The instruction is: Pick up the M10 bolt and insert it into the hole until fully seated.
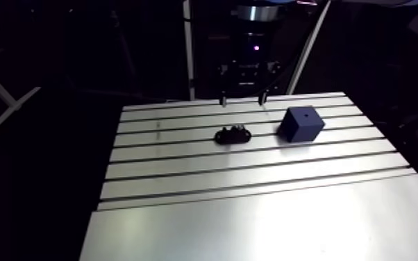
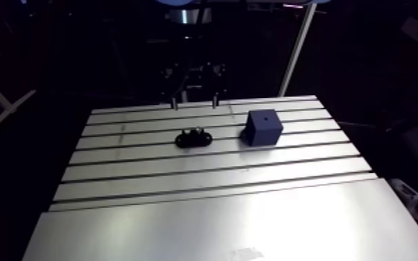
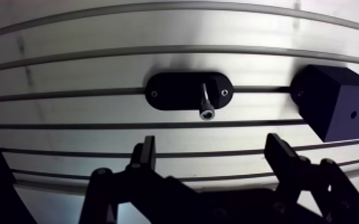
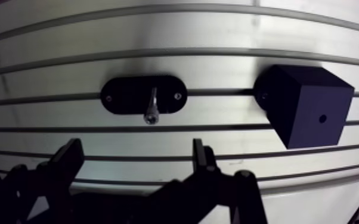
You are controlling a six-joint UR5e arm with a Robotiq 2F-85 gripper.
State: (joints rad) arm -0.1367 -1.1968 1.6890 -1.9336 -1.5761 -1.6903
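The bolt's socket head point(image 3: 207, 113) sticks up while the bolt's body stands in the black holder, so my gripper needs to reach the bolt and grab it by that head.
A metal bolt point(image 3: 206, 103) stands in a flat black oval holder point(image 3: 170, 92) on the slotted table; its socket head points toward the gripper. To one side of the holder sits a dark blue cube point(image 3: 336, 102) with a small hole point(image 3: 353, 114) in its upper face. My gripper point(image 3: 210, 156) hangs above the table short of the holder, open, with nothing between its fingers point(image 3: 146, 154). In the arm view the gripper point(image 1: 240, 101) is at the far edge of the table, behind the holder point(image 1: 233, 134) and the cube point(image 1: 301, 123).
The slotted aluminium table point(image 1: 253, 173) runs toward the camera and ends in a smooth plate point(image 1: 267, 229) at the front. Dark floor lies beyond the table's left and right edges.
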